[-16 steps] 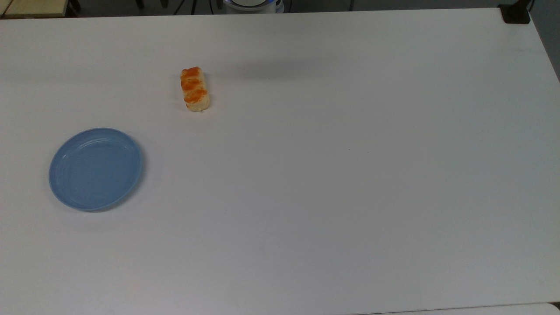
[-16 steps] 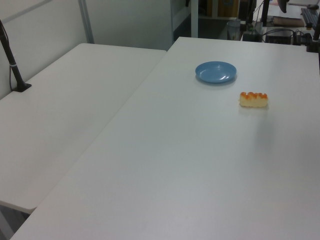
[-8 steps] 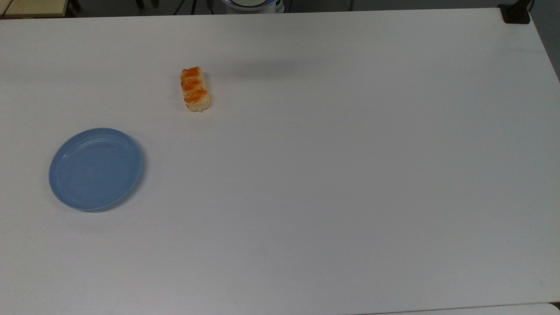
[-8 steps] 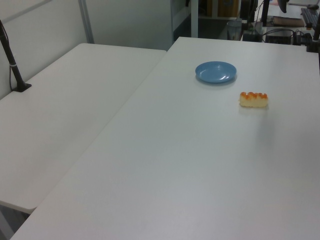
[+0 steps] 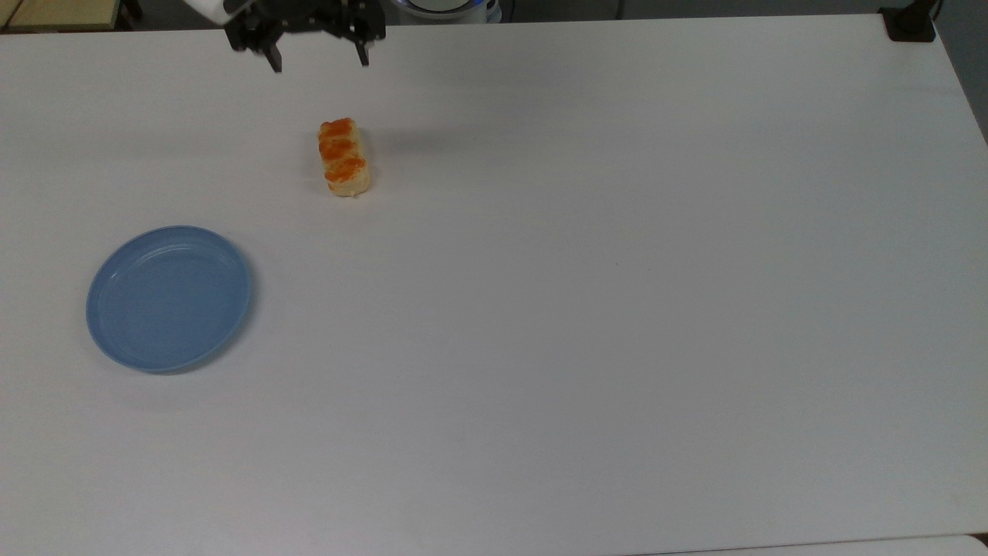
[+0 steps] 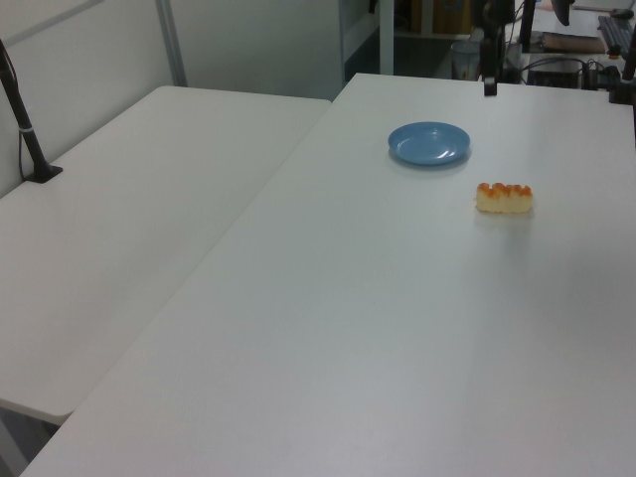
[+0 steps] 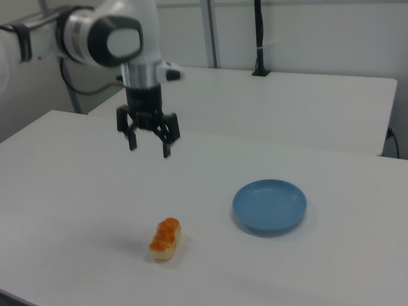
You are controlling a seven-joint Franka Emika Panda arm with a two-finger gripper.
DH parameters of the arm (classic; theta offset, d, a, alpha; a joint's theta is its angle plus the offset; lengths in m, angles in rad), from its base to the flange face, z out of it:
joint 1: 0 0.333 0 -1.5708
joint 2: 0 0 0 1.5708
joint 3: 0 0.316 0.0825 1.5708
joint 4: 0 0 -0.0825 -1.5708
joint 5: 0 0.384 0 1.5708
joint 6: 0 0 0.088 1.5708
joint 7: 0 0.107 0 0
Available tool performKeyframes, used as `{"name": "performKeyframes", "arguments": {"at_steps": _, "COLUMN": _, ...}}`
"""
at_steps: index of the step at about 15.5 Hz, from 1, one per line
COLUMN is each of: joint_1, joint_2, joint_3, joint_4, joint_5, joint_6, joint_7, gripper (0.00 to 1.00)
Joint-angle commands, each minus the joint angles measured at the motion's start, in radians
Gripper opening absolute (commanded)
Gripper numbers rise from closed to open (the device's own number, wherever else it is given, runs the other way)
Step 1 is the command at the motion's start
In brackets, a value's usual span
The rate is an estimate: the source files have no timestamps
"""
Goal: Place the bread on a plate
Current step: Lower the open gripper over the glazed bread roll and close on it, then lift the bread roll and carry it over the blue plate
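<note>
The bread needs to go on the light-blue plate (image 6: 428, 143), so my gripper should grab the bread by its sides, around the middle (image 6: 505, 191), next.
The bread (image 5: 343, 157), a pale oblong roll with orange-brown glazed bumps, lies on the white table (image 5: 587, 309); it also appears as the bread (image 6: 504, 198) and the bread (image 7: 165, 239). The light-blue plate (image 5: 169, 298) sits bare toward the top view's left, apart from the roll, and shows as the plate (image 6: 428, 143) and the plate (image 7: 269, 204). My gripper (image 5: 318, 60) hangs open above the table's far edge in the top view, fingers spread and nothing between them. In the right view the gripper (image 7: 148, 148) hovers well above and behind the roll.
A second white table (image 6: 129, 219) adjoins on the left view's left, carrying a black pole clamp (image 6: 30, 149). A black clamp (image 5: 911, 25) sits at the top view's far right corner. Desks with cluttered equipment (image 6: 566, 60) stand beyond the table.
My gripper has come into the top view at the far edge, above the bread's side of the table. The bread and the plate have not moved.
</note>
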Motion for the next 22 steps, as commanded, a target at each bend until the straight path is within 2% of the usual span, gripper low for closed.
{"name": "performKeyframes", "arguments": {"at_steps": 1, "joint_1": 0.031, "joint_2": -0.028, "joint_3": -0.038, "joint_4": -0.236, "joint_5": -0.058, "joint_6": 0.26, "joint_7": -0.052, "gripper": 1.0}}
{"name": "performKeyframes", "arguments": {"at_steps": 7, "joint_1": 0.028, "joint_2": 0.0, "joint_3": -0.06, "joint_4": -0.458, "joint_5": -0.16, "joint_6": 0.518, "joint_7": -0.066, "gripper": 1.0}}
{"name": "performKeyframes", "arguments": {"at_steps": 13, "joint_1": 0.031, "joint_2": 0.021, "joint_3": -0.063, "joint_4": -0.538, "joint_5": -0.16, "joint_6": 0.6, "joint_7": -0.06, "gripper": 1.0}}
{"name": "performKeyframes", "arguments": {"at_steps": 17, "joint_1": 0.034, "joint_2": 0.027, "joint_3": -0.063, "joint_4": -0.538, "joint_5": -0.151, "joint_6": 0.606, "joint_7": -0.052, "gripper": 1.0}}
{"name": "performKeyframes", "arguments": {"at_steps": 19, "joint_1": 0.034, "joint_2": 0.059, "joint_3": -0.063, "joint_4": -0.538, "joint_5": -0.151, "joint_6": 0.611, "joint_7": -0.052, "gripper": 1.0}}
{"name": "performKeyframes", "arguments": {"at_steps": 22, "joint_1": 0.046, "joint_2": 0.081, "joint_3": -0.063, "joint_4": -0.538, "joint_5": -0.151, "joint_6": 0.617, "joint_7": -0.049, "gripper": 0.83}}
